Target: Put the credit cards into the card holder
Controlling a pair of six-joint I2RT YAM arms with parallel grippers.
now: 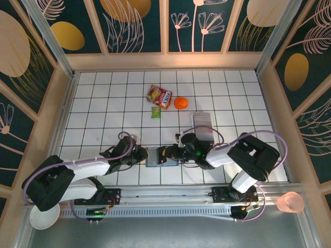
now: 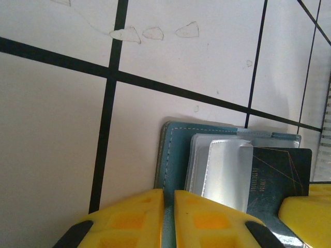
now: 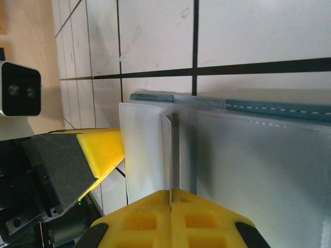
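Observation:
The thin card's edge is between the clear sleeves, and the card would stay leaning among the sleeves, so the robot's right gripper should open now.
The teal card holder point(image 1: 154, 156) lies open on the white tiles between my two grippers. My left gripper point(image 2: 169, 192) is shut on the near edge of its teal cover point(image 2: 173, 155), low over the floor. Clear sleeves point(image 2: 222, 165) fan up from the card holder, and a dark credit card point(image 2: 282, 173) rests against them. My right gripper point(image 3: 170, 192) is shut on this thin card point(image 3: 174, 155), seen edge-on among the sleeves point(image 3: 258, 165). In the top view the left gripper point(image 1: 141, 155) and the right gripper point(image 1: 174, 154) face each other across the card holder.
A long clear tray point(image 1: 203, 126) stands behind the right arm. Farther back lie a snack bag point(image 1: 159, 96), an orange point(image 1: 180, 103) and a small green packet point(image 1: 155, 112). A pink cup point(image 1: 290, 202) and a white bowl point(image 1: 44, 217) sit off the tiles near the arm bases.

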